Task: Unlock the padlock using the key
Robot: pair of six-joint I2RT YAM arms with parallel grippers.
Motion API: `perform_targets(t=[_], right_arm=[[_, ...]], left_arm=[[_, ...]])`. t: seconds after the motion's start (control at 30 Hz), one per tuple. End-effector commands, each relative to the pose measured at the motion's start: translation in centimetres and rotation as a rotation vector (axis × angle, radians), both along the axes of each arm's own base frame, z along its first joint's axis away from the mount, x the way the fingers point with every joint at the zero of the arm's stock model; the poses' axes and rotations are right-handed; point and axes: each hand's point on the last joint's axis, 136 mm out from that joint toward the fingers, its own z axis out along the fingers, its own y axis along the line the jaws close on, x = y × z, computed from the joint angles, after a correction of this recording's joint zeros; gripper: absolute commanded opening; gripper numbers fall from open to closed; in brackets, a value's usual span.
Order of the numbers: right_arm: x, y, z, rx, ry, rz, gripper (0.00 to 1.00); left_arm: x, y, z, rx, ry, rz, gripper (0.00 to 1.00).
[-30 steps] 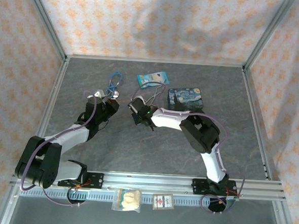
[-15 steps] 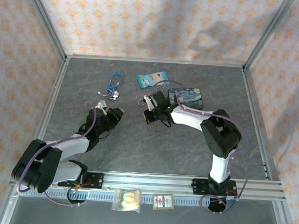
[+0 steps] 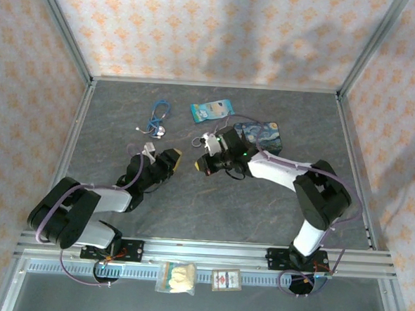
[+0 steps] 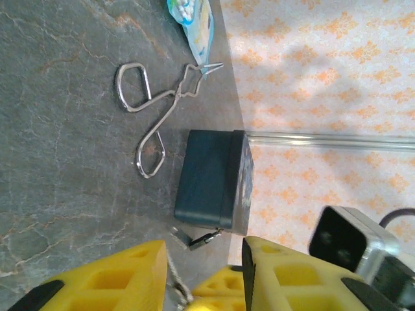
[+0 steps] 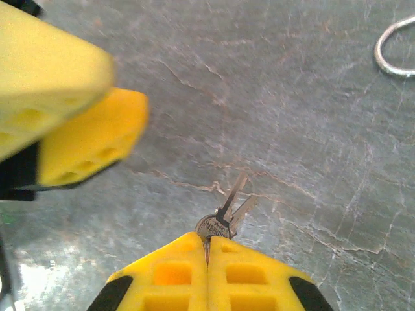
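My left gripper will next grab the key by its protruding blade. The key's round head then stays free for my right gripper to re-grip and unlock the padlock.
My right gripper is shut on the round head of the small silvery key. Its blade and a second blade stick out over the grey table. In the left wrist view the key shows as a thin grey sliver beside my right gripper's yellow fingertips. My left gripper stands open a short way to the left of the key, holding nothing. A tiny dark metal piece with a silvery end, which looks like the padlock, lies on the table by the tin's near corner.
The painted tin sits just behind my right arm. Silver forceps lie beside it, with a blue packet further back. A blue stethoscope lies at the back left. Two small bags rest by the front rail.
My left gripper has come right and nearer, away from the stethoscope. My right gripper drew back to the right, then settled facing the left one.
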Motion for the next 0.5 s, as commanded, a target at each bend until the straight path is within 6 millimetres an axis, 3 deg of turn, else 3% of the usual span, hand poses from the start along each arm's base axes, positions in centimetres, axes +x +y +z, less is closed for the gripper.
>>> perform_targets(t=[0.0, 0.23, 0.47], right_arm=[[-0.5, 0.1, 2.3, 0.094, -0.001, 0.023, 0.00], [-0.7, 0.1, 3.4, 0.128, -0.027, 0.030, 0.00], [-0.8, 0.2, 3.7, 0.141, -0.037, 0.043, 0.00]], left_arm=[[0.5, -1.4, 2.5, -0.112, -0.065, -0.030, 0.35], [1.5, -3.7, 3.0, -0.201, -0.056, -0.077, 0.35], [2.3, -4.5, 2.5, -0.235, -0.044, -0.087, 0.29]])
